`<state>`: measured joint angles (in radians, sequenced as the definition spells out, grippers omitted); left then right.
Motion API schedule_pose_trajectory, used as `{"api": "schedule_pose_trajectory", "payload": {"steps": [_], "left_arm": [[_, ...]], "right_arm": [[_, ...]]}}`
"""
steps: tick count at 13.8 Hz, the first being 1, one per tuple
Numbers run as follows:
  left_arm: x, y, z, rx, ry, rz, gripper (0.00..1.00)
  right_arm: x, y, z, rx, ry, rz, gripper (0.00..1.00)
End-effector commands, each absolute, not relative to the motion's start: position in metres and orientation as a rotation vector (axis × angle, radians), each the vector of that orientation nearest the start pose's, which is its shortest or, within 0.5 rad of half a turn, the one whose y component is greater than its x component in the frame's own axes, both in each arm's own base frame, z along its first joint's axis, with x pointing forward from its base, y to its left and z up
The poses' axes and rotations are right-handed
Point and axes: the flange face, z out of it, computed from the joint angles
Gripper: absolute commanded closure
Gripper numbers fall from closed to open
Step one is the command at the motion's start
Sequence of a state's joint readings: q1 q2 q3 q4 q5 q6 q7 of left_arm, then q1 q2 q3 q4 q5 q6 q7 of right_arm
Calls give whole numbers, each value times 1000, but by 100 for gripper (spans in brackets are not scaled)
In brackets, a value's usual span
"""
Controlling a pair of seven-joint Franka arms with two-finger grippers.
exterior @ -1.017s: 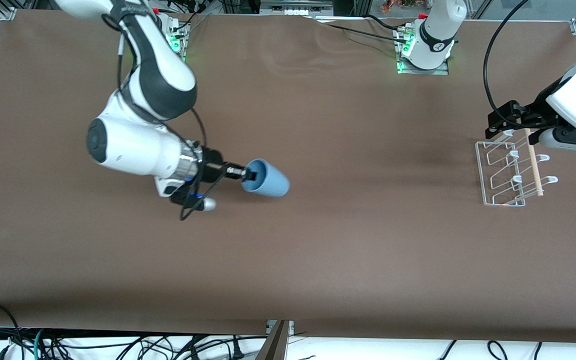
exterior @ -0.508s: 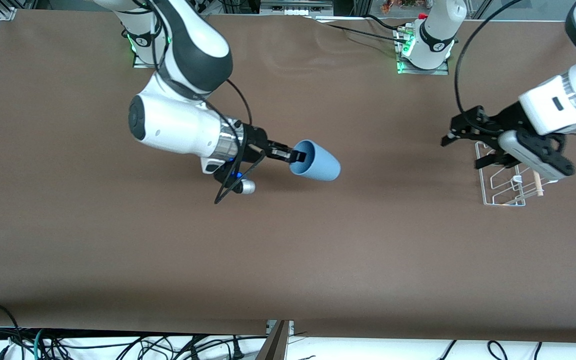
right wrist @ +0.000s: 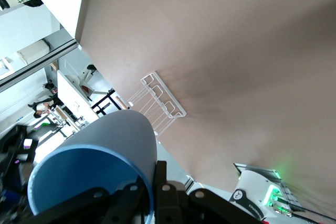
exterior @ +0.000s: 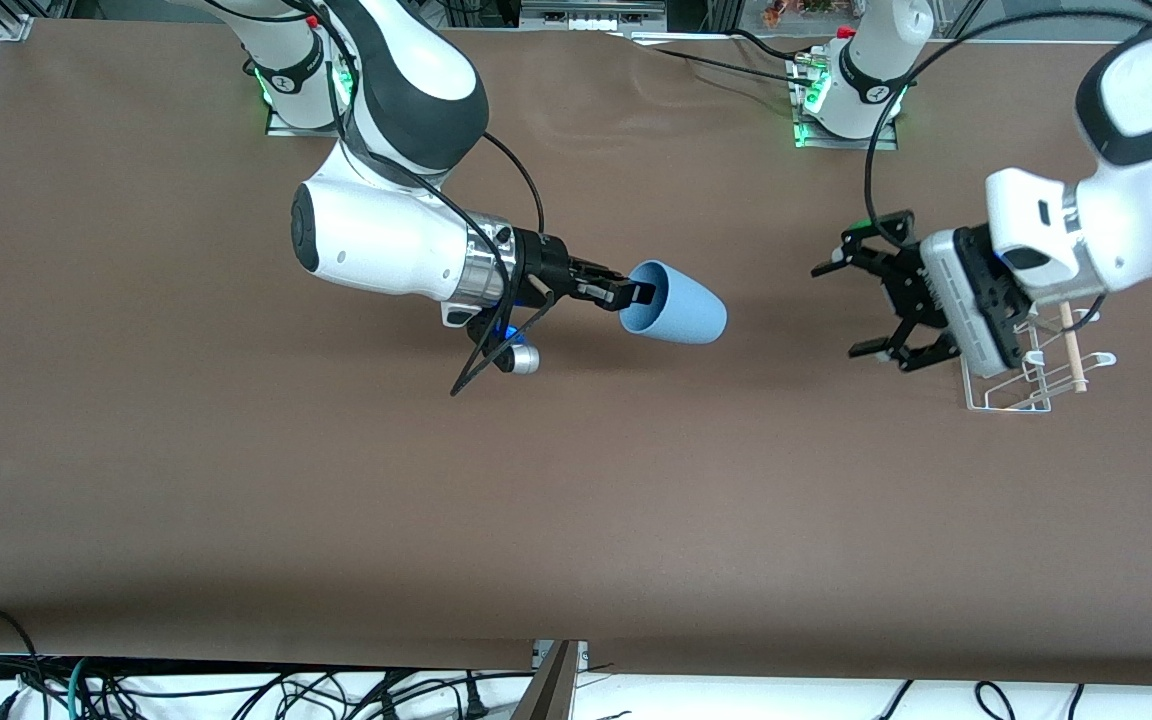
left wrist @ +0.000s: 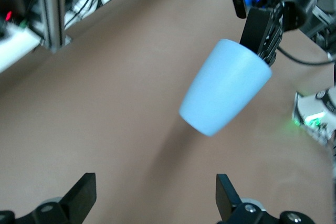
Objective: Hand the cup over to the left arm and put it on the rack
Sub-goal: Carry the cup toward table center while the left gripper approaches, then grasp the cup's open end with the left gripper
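My left gripper will next grab the cup by its base end (exterior: 710, 317), so the light-blue cup's rim (exterior: 644, 300) stays free to go onto the rack.
My right gripper (exterior: 638, 295) is shut on the rim of the light-blue cup (exterior: 681, 305), holding it on its side above the middle of the table, base toward the left arm's end. The cup shows in the left wrist view (left wrist: 226, 86) and the right wrist view (right wrist: 100, 156). My left gripper (exterior: 851, 305) is open and empty in the air, facing the cup's base with a gap between them, just beside the white wire rack (exterior: 1021, 385) with its wooden dowel (exterior: 1071, 350). The rack also shows in the right wrist view (right wrist: 160, 103).
The two arm bases (exterior: 851, 100) stand at the table edge farthest from the front camera. Cables hang below the table's near edge (exterior: 336, 690). The brown table surface (exterior: 536, 500) holds nothing else.
My right gripper has carried the cup toward the left arm's end. My left gripper has swung off the rack toward the cup and turned its open jaws toward it.
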<state>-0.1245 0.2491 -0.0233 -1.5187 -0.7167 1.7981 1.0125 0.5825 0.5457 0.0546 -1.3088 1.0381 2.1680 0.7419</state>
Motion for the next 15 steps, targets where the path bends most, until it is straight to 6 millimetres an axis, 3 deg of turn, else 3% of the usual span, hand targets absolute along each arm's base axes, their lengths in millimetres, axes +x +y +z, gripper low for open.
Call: {"api": "schedule_pose_trajectory", "payload": {"steps": [1,4,7,10,15], "left_arm": [[640,-183,524,2013,-1385,545,0],[640,-214,512,1899,-1385,589,0],[629,-236,518,1833,-1448,591,0],[619,-262,508,1775,-1493,576,0],[617,-267,494,1766,-1498,547,0]], "right_arm": [[588,475,488,-2037,681,493,100],[588,478,496,-2028,681,491,100],[587,479,496,-2030,679,493,100],[587,479,495,-2030,680,495,100],[588,478,496,-2029,680,493,100]]}}
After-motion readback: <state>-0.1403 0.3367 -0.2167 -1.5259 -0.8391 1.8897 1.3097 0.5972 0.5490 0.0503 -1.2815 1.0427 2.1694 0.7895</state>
